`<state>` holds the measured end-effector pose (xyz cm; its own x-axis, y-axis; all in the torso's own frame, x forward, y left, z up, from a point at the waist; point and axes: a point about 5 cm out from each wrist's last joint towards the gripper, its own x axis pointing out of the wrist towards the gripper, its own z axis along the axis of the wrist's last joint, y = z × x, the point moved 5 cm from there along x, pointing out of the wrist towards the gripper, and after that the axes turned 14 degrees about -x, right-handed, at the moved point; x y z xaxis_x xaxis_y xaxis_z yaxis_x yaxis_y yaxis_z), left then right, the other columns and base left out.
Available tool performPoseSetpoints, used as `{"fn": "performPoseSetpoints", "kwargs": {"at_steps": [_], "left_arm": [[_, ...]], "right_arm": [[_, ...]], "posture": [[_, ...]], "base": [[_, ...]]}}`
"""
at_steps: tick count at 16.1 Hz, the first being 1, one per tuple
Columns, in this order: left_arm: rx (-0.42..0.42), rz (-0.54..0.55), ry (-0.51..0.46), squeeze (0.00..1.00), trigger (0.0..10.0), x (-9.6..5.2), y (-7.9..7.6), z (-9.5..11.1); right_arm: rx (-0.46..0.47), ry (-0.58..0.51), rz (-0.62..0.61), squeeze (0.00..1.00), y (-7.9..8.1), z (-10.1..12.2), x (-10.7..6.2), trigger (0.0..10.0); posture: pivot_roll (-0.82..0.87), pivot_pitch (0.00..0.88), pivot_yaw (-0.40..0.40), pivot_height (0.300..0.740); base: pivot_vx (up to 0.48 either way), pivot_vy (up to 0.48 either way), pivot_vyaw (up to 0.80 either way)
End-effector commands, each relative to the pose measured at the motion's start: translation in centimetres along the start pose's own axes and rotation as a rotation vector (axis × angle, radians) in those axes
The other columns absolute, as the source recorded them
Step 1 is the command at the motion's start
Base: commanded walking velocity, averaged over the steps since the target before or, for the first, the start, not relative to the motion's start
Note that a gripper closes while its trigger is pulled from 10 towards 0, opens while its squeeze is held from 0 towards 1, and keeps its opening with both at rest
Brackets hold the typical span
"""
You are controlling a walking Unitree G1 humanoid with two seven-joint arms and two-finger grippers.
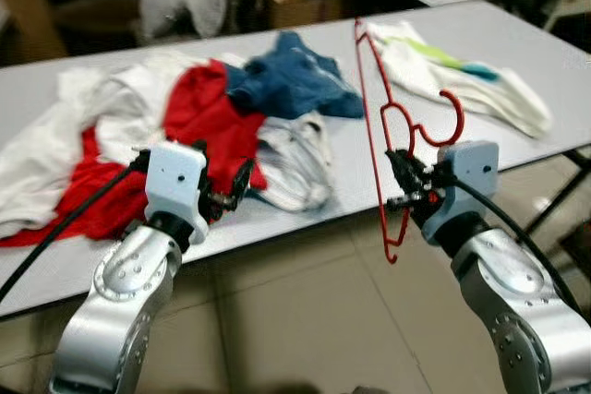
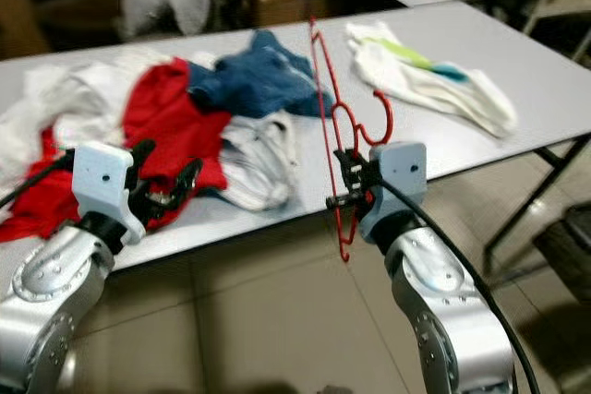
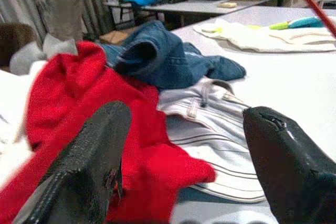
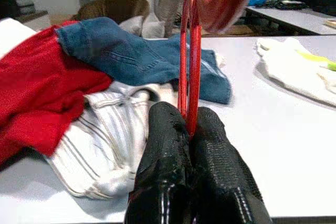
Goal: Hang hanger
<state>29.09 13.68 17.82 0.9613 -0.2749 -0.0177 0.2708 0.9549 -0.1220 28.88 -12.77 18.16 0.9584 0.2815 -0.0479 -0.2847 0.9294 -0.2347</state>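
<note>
The slack red garment (image 1: pixel 208 117) will next be pinched by its loose edge (image 1: pixel 257 180) with my left gripper, because that gripper is open and empty while my right one holds the hanger.
A thin red hanger (image 1: pixel 379 126) stands upright above the front edge of the grey table (image 1: pixel 517 43), its hook (image 1: pixel 443 122) curling to the right. My right gripper (image 1: pixel 404 186) is shut on its lower wire, and the right wrist view shows the red wire pinched between the two black fingers (image 4: pixel 173 150). My left gripper (image 1: pixel 231 193) hovers open over the table's front edge, next to the red garment (image 1: pixel 208 117). Its two black fingers (image 3: pixel 89 166) stand wide apart with nothing between them.
A heap of clothes covers the table's left half: white cloth (image 1: pixel 55 126), the red garment, blue jeans (image 1: pixel 291 80) and a striped white piece (image 1: pixel 295 159). A white garment with green and blue marks (image 1: pixel 462 80) lies at the right. Tiled floor (image 1: pixel 314 320) lies below.
</note>
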Motion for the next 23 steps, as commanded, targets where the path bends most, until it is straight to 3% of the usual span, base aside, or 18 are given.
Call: {"fn": "performPoseSetpoints", "kwargs": {"at_steps": [1,5,8,10,11,12,13,14,16,17,18,19,23], "left_arm": [[-0.018,0.028,0.005,0.37,10.0,-0.1,0.3,-0.4],[0.074,0.104,0.033,0.33,10.0,-0.2,2.0,-1.2],[0.189,0.147,0.102,0.37,10.0,-0.4,3.9,-2.3],[0.295,0.237,0.159,0.37,10.0,-0.8,6.9,-2.6],[0.297,0.261,0.16,0.35,10.0,-0.8,7.7,-2.5],[0.285,0.288,0.152,0.07,10.0,-0.5,8.7,-2.3],[0.278,0.298,0.149,0.07,10.0,-0.4,9.1,-2.2],[0.29,0.297,0.155,0.0,10.0,-0.2,9.4,-2.3],[0.568,0.256,0.273,0.0,10.0,0.7,12.4,-2.7],[0.617,0.23,0.332,0.0,10.0,0.7,13.4,-3.2],[0.645,0.223,0.357,0.0,5.8,0.8,13.9,-3.3],[0.724,0.222,0.41,0.0,0.0,0.7,15.6,-3.3],[0.775,0.177,0.444,0.0,0.0,1.3,17.3,-3.0]], "right_arm": [[-0.019,-0.003,-0.012,0.0,-0.4,0.1,0.1,10.0],[-0.215,0.046,0.025,0.0,-0.9,-0.6,0.7,10.0],[-0.106,-0.008,0.071,0.0,-0.5,0.0,0.9,10.0],[-0.112,-0.03,0.124,0.0,0.7,0.2,0.9,10.0],[-0.116,-0.033,0.139,0.0,1.1,0.1,1.0,10.0],[-0.117,-0.034,0.148,0.0,1.4,0.0,1.1,10.0],[-0.116,-0.035,0.149,0.0,1.5,-0.1,1.1,10.0],[-0.115,-0.037,0.15,0.0,1.6,-0.1,1.2,10.0],[-0.127,-0.057,0.158,0.0,2.1,0.2,1.7,10.0],[-0.132,-0.061,0.159,0.0,2.1,0.2,1.7,10.0],[-0.134,-0.062,0.16,0.0,2.2,0.2,1.8,10.0],[-0.141,-0.067,0.165,0.0,2.3,0.1,1.9,10.0],[-0.144,-0.079,0.173,0.0,2.8,0.2,2.1,10.0]], "posture": [[-0.12,0.012,0.041,0.74],[-0.13,0.003,0.033,0.74],[-0.12,0.0,0.03,0.74],[-0.11,0.0,0.033,0.74],[-0.1,0.0,0.032,0.74],[-0.1,0.0,0.03,0.74],[-0.1,0.0,0.03,0.74],[-0.09,0.0,0.03,0.74],[-0.1,0.0,0.042,0.74],[-0.1,0.0,0.045,0.74],[-0.1,0.0,0.048,0.74],[-0.09,0.0,0.057,0.74],[-0.1,0.0,0.065,0.74]], "base": [[0.0,0.0,0.0],[0.0,0.0,0.0],[0.0,0.0,0.0],[0.0,0.0,0.0],[0.0,0.0,0.0],[0.0,0.0,0.0],[0.0,0.0,0.0],[0.0,0.0,0.0],[0.0,0.0,0.0],[0.0,0.0,0.0],[0.0,0.0,0.0],[0.0,0.0,0.0],[0.0,0.0,0.0]]}}
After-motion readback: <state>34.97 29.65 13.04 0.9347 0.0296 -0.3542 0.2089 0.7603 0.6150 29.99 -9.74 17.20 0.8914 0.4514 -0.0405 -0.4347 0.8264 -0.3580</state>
